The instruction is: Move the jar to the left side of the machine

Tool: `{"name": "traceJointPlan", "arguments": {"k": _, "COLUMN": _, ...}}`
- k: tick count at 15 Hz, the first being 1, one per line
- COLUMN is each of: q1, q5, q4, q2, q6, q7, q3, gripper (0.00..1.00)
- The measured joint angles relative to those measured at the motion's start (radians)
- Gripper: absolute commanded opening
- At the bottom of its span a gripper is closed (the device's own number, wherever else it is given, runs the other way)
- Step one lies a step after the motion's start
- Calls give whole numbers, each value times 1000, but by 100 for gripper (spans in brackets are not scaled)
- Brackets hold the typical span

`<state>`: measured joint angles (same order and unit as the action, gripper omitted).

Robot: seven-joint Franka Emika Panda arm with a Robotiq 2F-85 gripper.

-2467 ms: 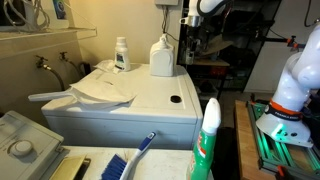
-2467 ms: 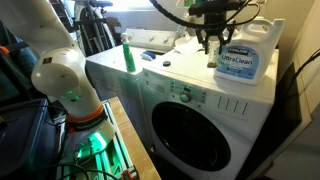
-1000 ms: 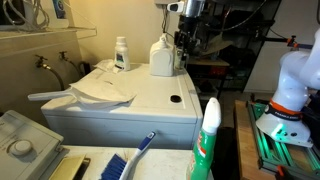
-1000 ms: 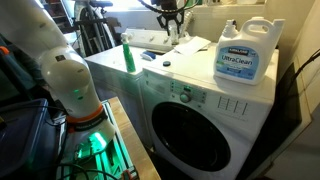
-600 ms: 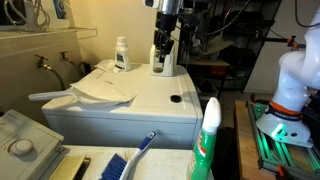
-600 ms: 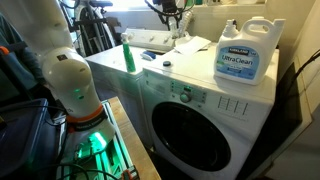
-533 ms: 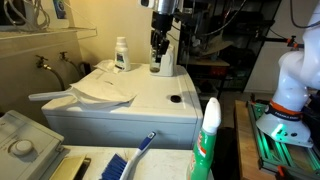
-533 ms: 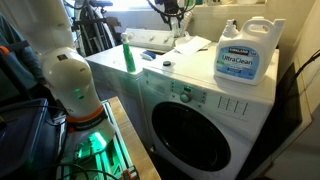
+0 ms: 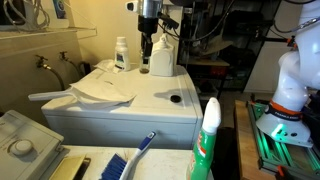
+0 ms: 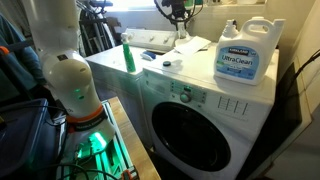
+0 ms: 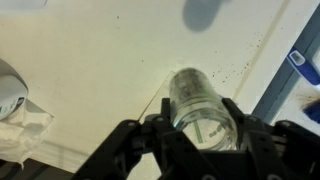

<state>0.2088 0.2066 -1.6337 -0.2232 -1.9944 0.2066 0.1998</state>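
Observation:
The jar hangs with its base [image 9: 144, 71] beside the white jug, short of the crumpled white cloth, so my gripper should hold it and first move about 12 cm outward and about 10 cm down, then let go once it rests by that cloth.
The jar [image 11: 193, 92] is clear glass and sits between my gripper's [image 11: 200, 128] black fingers in the wrist view, over the flat white top of the machine [image 11: 90, 70]. In an exterior view my gripper [image 9: 146, 52] hangs above the back of the machine's top [image 9: 140, 100], between a small white bottle and a big white jug, with the jar [image 9: 146, 68] at its tips. In an exterior view my gripper [image 10: 180, 27] is over the far end of the machine [image 10: 190, 95]. The round dark lid [image 9: 176, 98] lies nearer the front.
A big white detergent jug [image 9: 163, 58] [image 10: 243, 55] stands on the machine's top. A small white bottle [image 9: 121, 53] and a crumpled white cloth [image 9: 100, 88] are nearby. A green bottle [image 10: 128, 55] stands at the edge. A grey dial device [image 9: 22, 146] and blue brush [image 9: 135, 158] lie in front.
My gripper has moved with the jar across the back of the machine's top, from in front of the big jug to beside the small white bottle.

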Motion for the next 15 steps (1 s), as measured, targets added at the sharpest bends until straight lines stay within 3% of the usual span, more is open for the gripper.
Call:
{"name": "traceJointPlan", "arguments": {"k": 9, "q1": 57, "q5": 21, "q4": 274, "q2": -294, "q6": -2, "q7": -463, "q3": -91, "gripper": 28}}
{"name": "traceJointPlan", "arguments": {"k": 15, "q1": 86, "q5": 20, "q4": 436, "q2": -435, "q6": 14, "q7": -614, "q3": -164, "gripper": 28}}
